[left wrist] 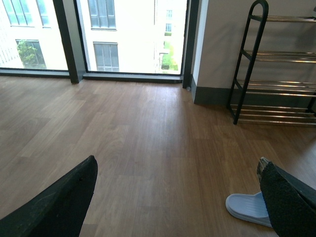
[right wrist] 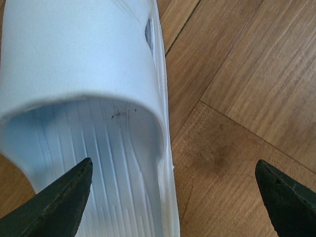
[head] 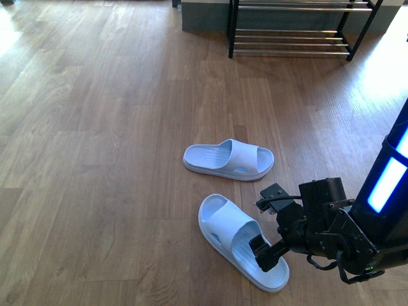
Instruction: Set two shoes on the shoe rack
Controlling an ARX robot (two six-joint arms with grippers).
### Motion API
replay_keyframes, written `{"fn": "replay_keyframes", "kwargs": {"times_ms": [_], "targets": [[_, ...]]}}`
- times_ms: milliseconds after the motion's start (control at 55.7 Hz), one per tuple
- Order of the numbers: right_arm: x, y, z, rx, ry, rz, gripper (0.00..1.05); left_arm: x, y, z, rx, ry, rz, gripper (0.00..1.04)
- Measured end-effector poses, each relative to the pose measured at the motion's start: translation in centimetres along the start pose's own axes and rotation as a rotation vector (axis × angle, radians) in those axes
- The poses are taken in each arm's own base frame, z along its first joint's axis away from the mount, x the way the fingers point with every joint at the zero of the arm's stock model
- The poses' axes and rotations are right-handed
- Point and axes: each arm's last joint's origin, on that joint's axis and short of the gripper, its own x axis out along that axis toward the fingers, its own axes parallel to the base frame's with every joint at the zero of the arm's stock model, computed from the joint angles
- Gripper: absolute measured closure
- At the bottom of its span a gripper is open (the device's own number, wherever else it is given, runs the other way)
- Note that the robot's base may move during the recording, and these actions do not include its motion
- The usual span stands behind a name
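The right gripper grabs the near slide by its strap edge (right wrist: 159, 129) next, to carry the slide to the shoe rack.
The two shoes are pale blue-white slide sandals on the wood floor. The far one (head: 228, 159) lies sideways; the near one (head: 236, 245) points away from me. My right gripper (head: 266, 223) hovers open at the near slide's right edge. In the right wrist view this slide (right wrist: 84, 59) fills the left half of the frame, and the gripper (right wrist: 173, 197) has one finger over its ribbed footbed and the other over bare floor. My left gripper (left wrist: 177, 197) is open above the floor and holds nothing, with a slide (left wrist: 244, 207) beside one finger. The shoe rack (head: 296, 29) stands at the far wall.
The rack (left wrist: 276, 74) has a black frame and silver bars and stands against a white wall with a grey baseboard. Tall windows (left wrist: 123, 34) run along the wall beside it. Wood floor (head: 95, 159) stretches between the slides and the rack.
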Motion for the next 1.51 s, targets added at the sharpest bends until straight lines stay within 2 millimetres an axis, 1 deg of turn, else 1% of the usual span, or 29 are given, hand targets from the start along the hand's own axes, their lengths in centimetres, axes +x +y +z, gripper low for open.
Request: {"fn": "replay_keyframes", "kwargs": {"times_ms": [359,503,700,772,826,844,898,969,987,1131,1203,1257,1310,1400,1508], "targets": [[2.1,-0.4,1.0,-0.011,-0.029,0.0,0.09,0.0,0.0,0.0,0.0,0.0,0.0,0.09],[2.2,-0.6,1.5,0.005,-0.064,0.061,0.09,0.0,0.0,0.0,0.0,0.0,0.0,0.09],[2.3,-0.4,1.6,0.039,-0.074,0.133,0.09,0.0,0.0,0.0,0.0,0.0,0.0,0.09],[2.3,-0.3,1.6,0.041,-0.074,0.134,0.1,0.0,0.0,0.0,0.0,0.0,0.0,0.09],[2.3,-0.3,1.7,0.046,-0.079,0.132,0.2,0.0,0.0,0.0,0.0,0.0,0.0,0.09],[2.3,-0.3,1.8,0.052,-0.083,0.131,0.25,0.0,0.0,0.0,0.0,0.0,0.0,0.09],[2.3,-0.4,1.8,0.06,-0.092,0.128,0.32,0.0,0.0,0.0,0.0,0.0,0.0,0.09],[2.4,-0.4,1.9,0.071,-0.096,0.124,0.46,0.0,0.0,0.0,0.0,0.0,0.0,0.09],[2.4,-0.4,1.9,0.075,-0.099,0.123,0.51,0.0,0.0,0.0,0.0,0.0,0.0,0.09],[2.4,-0.4,2.0,0.106,-0.121,0.119,0.81,0.0,0.0,0.0,0.0,0.0,0.0,0.09],[2.4,-0.5,2.0,0.119,-0.128,0.118,0.9,0.0,0.0,0.0,0.0,0.0,0.0,0.09],[2.3,-0.6,1.9,0.135,-0.137,0.111,0.98,0.0,0.0,0.0,0.0,0.0,0.0,0.09],[2.1,-0.8,1.8,0.156,-0.144,0.102,1.04,0.0,0.0,0.0,0.0,0.0,0.0,0.09],[1.4,-1.2,1.5,0.213,-0.155,0.053,1.03,0.0,0.0,0.0,0.0,0.0,0.0,0.09],[0.0,-2.2,1.7,0.281,-0.175,-0.012,1.03,0.0,0.0,0.0,0.0,0.0,0.0,0.09]]}}
